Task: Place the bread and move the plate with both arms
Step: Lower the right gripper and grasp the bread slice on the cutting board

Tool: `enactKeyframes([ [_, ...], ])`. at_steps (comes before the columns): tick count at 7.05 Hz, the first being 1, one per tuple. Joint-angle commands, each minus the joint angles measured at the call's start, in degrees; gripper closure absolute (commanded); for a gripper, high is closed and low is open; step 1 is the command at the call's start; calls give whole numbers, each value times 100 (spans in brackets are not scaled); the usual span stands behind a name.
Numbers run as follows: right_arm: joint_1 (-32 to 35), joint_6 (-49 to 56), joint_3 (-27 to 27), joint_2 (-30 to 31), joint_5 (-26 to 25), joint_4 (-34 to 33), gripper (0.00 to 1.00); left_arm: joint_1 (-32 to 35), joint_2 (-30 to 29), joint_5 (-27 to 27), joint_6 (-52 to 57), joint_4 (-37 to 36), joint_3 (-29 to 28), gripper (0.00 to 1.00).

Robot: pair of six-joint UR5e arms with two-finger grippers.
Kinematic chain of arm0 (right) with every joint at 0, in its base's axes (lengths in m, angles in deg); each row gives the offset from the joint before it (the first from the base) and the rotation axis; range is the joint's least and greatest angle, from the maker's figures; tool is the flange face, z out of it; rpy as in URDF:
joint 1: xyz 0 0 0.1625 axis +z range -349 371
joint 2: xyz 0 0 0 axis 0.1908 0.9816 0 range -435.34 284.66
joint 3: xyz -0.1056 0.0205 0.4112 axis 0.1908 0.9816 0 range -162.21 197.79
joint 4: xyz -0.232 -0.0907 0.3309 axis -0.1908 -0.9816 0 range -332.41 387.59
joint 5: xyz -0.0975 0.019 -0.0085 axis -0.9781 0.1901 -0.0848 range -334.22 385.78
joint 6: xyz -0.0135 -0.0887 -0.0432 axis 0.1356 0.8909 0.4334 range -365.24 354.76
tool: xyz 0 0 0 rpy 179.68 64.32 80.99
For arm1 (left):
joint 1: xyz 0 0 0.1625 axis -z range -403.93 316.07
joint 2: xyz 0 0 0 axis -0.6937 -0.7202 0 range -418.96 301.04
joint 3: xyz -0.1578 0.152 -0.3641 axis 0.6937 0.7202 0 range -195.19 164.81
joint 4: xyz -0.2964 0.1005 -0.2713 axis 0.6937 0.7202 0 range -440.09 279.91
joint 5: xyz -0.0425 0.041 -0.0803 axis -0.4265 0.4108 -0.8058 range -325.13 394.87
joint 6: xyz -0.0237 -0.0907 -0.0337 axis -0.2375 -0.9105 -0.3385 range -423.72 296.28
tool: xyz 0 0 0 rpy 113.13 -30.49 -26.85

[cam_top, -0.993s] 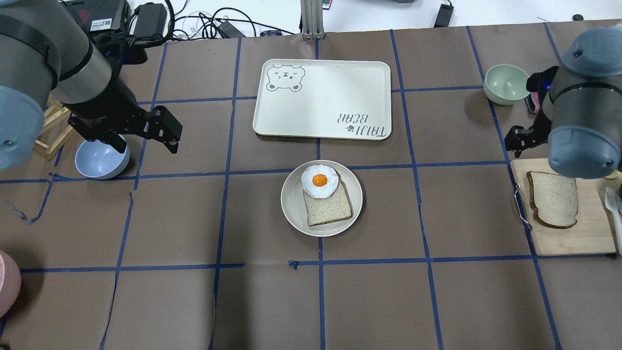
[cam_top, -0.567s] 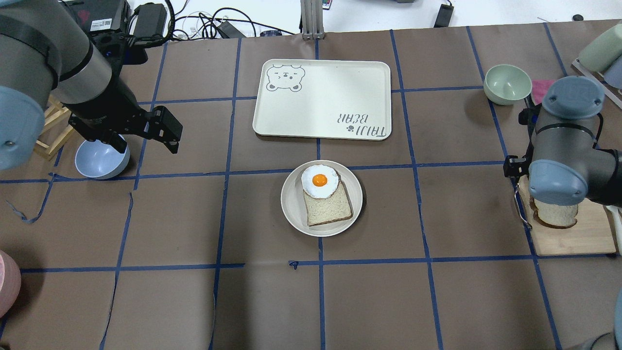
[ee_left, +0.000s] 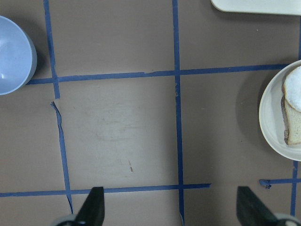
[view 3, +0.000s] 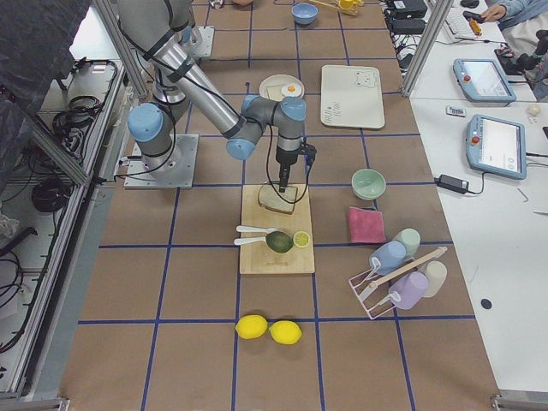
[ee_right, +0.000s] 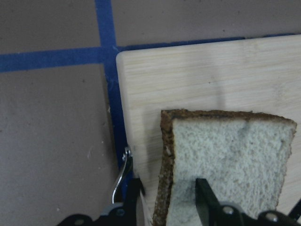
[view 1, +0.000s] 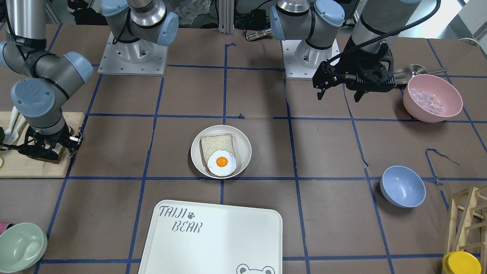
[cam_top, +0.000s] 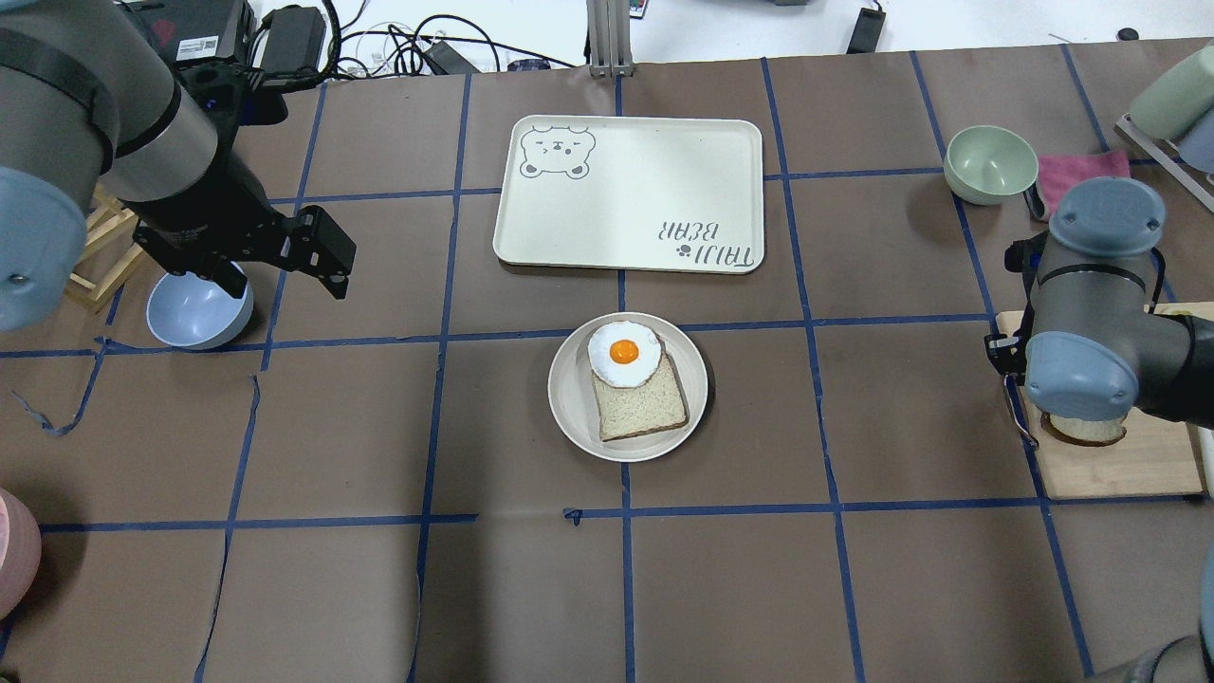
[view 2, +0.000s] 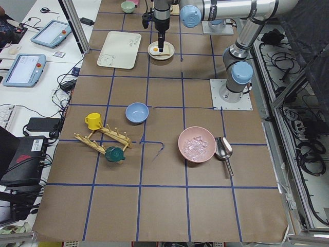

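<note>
I should next pinch the bread with my right gripper by its dark crust edge point(ee_right: 166, 174), because the bread lies flat and its flat side point(ee_right: 230, 160) is too wide for my fingers.
The bread point(ee_right: 225, 160) lies flat on a wooden cutting board point(cam_top: 1129, 465) at the table's right edge; only its near edge point(cam_top: 1081, 432) shows in the overhead view, under my right arm. My right gripper point(ee_right: 168, 183) is closing and low over it, one finger on the board beside the dark crust and the other over the crumb. The plate point(cam_top: 574, 417) sits mid-table and holds a squarer bread slice with a fried egg point(cam_top: 623, 353). My left gripper point(cam_top: 313, 251) is open and empty, hovering left of the plate, near the blue bowl point(cam_top: 194, 308).
The white "TAIJI BEAR" tray point(cam_top: 626, 194) lies behind the plate. A green bowl point(cam_top: 989, 163) and a pink cloth point(cam_top: 1081, 169) sit behind the cutting board. A pink bowl point(view 1: 432, 97) and a wooden rack point(view 1: 466, 217) stand on the left side.
My right arm has swung from beside the green bowl toward me and down over the bread on the cutting board, covering most of it. The left arm has not moved.
</note>
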Motion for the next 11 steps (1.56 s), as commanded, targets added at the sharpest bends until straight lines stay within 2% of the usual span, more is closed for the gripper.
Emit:
enactKeyframes([
  [1, -3, -7, -23, 16, -111, 41, 60, 0, 0, 0, 0, 10, 8, 0],
  [3, -3, -33, -23, 59, -111, 32, 67, 0, 0, 0, 0, 1, 0, 0],
  [6, -3, -51, -136, 51, -59, 6, 98, -8, 0, 0, 0, -7, 0, 0],
  [11, 50, -130, -58, 472, -111, 206, 100, 0, 0, -9, 0, 10, 17, 0],
])
